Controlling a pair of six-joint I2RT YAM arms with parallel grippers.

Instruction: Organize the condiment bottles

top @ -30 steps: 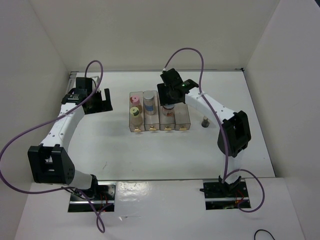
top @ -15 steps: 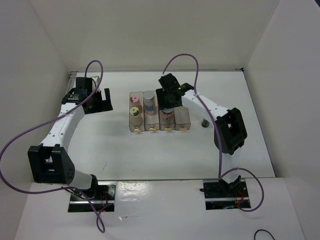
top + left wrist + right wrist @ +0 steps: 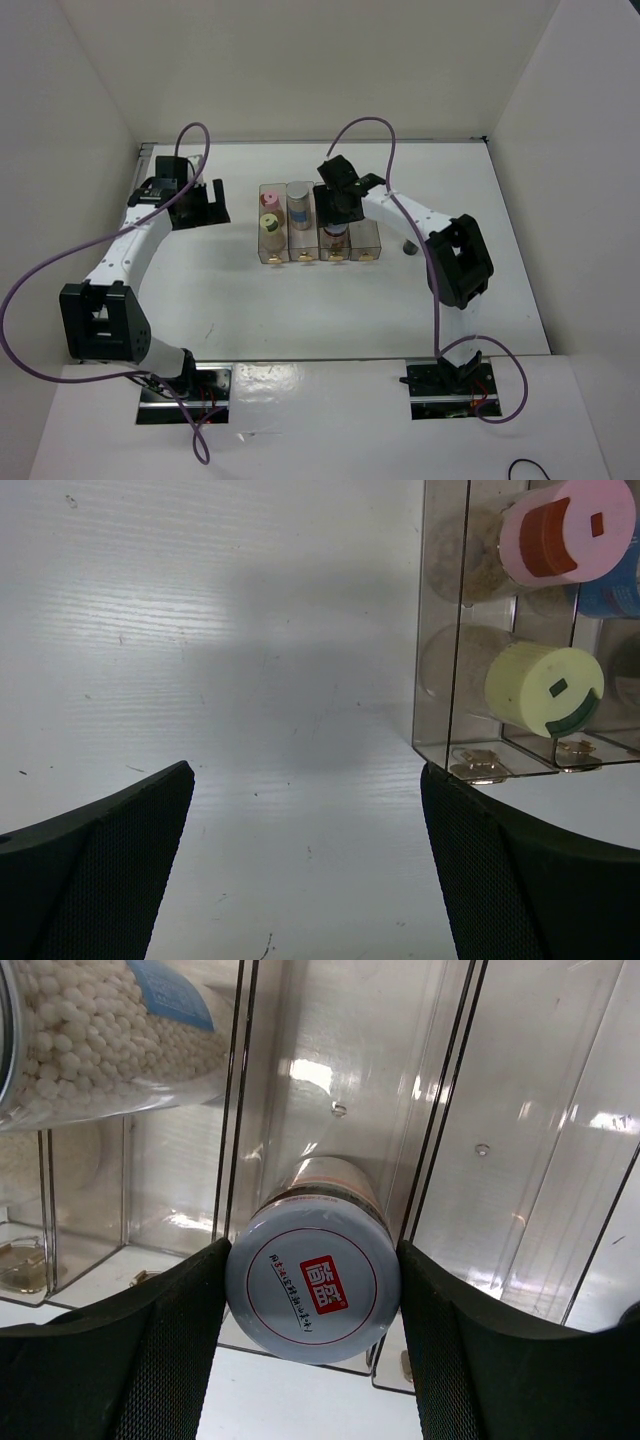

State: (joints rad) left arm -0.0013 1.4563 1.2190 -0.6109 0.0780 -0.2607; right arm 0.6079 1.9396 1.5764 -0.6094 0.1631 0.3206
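The short jar is upright between the third bin's sides, over the bin's bottom, and would land inside, so my right gripper opens next.
My right gripper (image 3: 337, 212) (image 3: 313, 1305) is shut on the short jar with the red-marked white lid (image 3: 313, 1282) and holds it upright in the third clear bin (image 3: 334, 245). The pink-capped bottle (image 3: 270, 199) (image 3: 567, 530) and the pale-yellow-capped bottle (image 3: 269, 224) (image 3: 545, 688) stand in the first bin. The silver-grey-capped bottle (image 3: 299, 193) stands in the second bin; its body of white beads (image 3: 90, 1040) shows in the right wrist view. The slim dark bottle (image 3: 408, 245) stands on the table right of the bins, partly behind my right arm. My left gripper (image 3: 205, 203) (image 3: 305, 880) is open and empty, left of the bins.
The row of four clear bins (image 3: 366, 240) sits mid-table; the fourth holds nothing. White walls enclose the table on the left, back and right. The first bin's near corner (image 3: 435, 742) is close to my left gripper's right finger.
My right gripper has moved nearer and down with the jar, into the third bin. The right arm now covers part of the slim dark bottle. The left arm has barely shifted.
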